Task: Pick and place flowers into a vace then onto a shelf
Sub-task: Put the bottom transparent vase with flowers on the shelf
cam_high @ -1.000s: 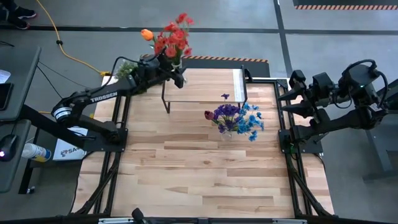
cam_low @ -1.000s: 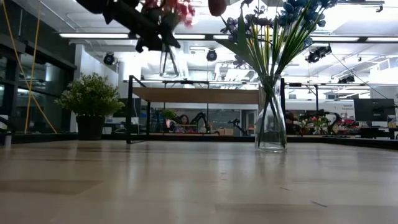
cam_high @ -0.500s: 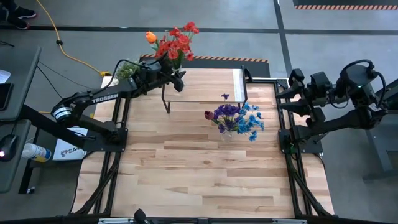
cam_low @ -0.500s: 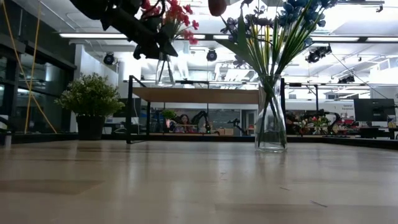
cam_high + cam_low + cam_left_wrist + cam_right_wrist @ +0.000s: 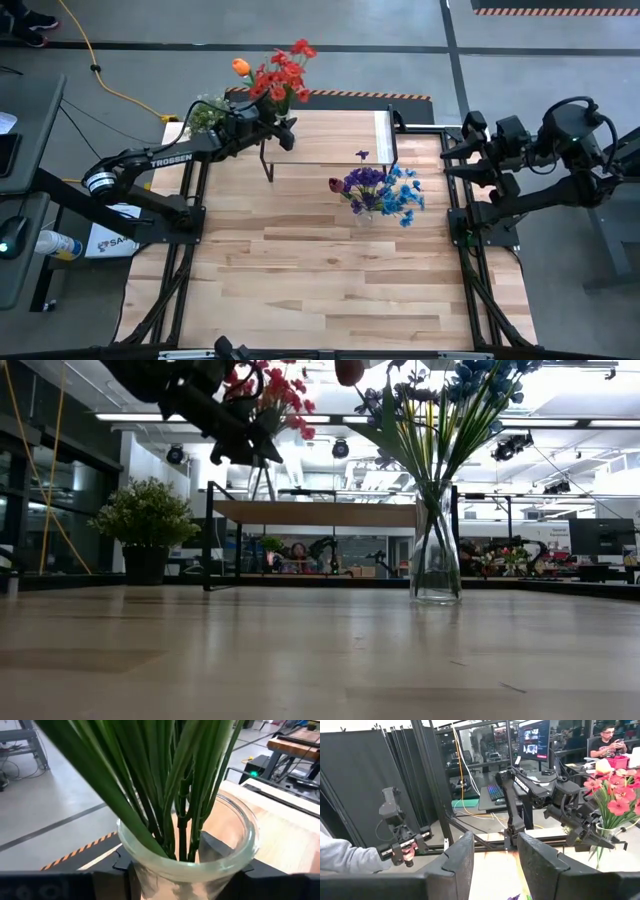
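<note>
The glass vase's base is over the shelf's wood top (image 5: 320,135) (image 5: 285,835), so the vase would stand there. My left gripper should open now.
My left gripper (image 5: 281,129) is shut on a clear glass vase (image 5: 262,480) of red flowers (image 5: 280,70) with one orange bloom, over the left far end of the shelf (image 5: 330,150). The vase's base is close above the shelf's wood top (image 5: 320,512); whether it touches cannot be told. A second glass vase (image 5: 436,560) with blue and purple flowers (image 5: 380,190) stands with its base on the table in front of the shelf. My right gripper (image 5: 495,865) waits open at the table's right edge, high up, with nothing between its fingers. My left gripper pinches the vase's neck just under the rim (image 5: 150,880) between its two fingers (image 5: 112,882), one on each side of the glass. The fingers come slanting down from the table's left side. The vase stands upright in the hold, stems rising out of its mouth.
A bushy green potted plant (image 5: 147,525) stands at the table's far left corner, left of the shelf. In the right wrist view a person's hand (image 5: 402,852) holds a handle device beyond the table. The near half of the wood tabletop (image 5: 330,280) is bare.
My left gripper has gone down with the vase of red flowers toward the shelf's top; the vase has stayed upright in the hold.
</note>
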